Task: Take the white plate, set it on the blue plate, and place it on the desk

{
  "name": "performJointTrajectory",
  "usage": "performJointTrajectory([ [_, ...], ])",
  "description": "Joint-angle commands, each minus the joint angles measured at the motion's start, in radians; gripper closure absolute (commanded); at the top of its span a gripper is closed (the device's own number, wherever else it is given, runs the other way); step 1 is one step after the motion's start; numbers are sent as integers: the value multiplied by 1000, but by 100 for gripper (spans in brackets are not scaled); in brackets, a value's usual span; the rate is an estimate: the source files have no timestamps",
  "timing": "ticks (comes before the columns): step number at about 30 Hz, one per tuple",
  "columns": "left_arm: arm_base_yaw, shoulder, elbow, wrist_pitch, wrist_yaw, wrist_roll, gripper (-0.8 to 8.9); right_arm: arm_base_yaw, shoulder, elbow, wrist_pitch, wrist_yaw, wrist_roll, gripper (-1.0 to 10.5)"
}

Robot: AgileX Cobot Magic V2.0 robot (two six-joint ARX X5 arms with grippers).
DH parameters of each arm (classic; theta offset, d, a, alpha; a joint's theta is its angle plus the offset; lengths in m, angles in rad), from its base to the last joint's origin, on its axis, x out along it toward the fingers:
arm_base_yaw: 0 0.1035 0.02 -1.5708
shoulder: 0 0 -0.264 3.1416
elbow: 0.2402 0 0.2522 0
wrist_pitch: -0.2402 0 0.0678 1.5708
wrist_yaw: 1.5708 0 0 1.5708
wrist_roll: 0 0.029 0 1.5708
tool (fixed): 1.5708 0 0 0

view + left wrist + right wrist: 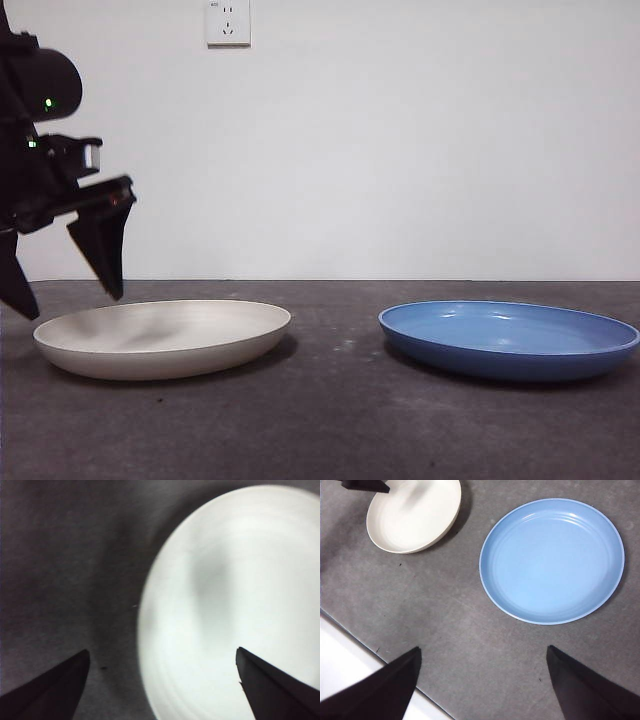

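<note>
Next, my left gripper grabs the white plate by its thin raised rim, since the white plate's broad side spreads wider than the open fingers.
The white plate lies on the desk at the left, and the blue plate lies at the right, well apart from it. My left gripper hangs open just above the white plate's left rim. In the left wrist view the left gripper straddles the rim of the white plate, one jaw over the plate and one over the desk. My right gripper is open and empty, high above the desk, looking down on the blue plate and the white plate.
A wall socket sits on the white wall behind the desk. The desk's edge shows in the right wrist view, with a white surface beyond it. Bare desk lies between the two plates.
</note>
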Motion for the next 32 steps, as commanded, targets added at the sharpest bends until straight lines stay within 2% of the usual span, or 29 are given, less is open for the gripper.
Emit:
performJointTrajectory([
  [1,-6,37,21,9,-23,-3,350,2,6,19,14,-1,10,544],
  [10,-28,64,21,-3,-84,-3,421,2,6,19,17,0,9,544],
  [11,-29,64,21,-3,-84,-3,451,2,6,19,18,0,9,544],
  [14,-30,64,21,-9,-89,-5,626,2,6,19,23,0,9,544],
  [18,-30,64,21,-18,-90,-7,732,2,6,19,23,0,9,544],
  [28,-30,64,21,-18,-90,-27,804,2,6,19,23,0,9,544],
  [32,-30,64,21,-14,-90,-39,804,2,6,19,23,0,9,544],
])
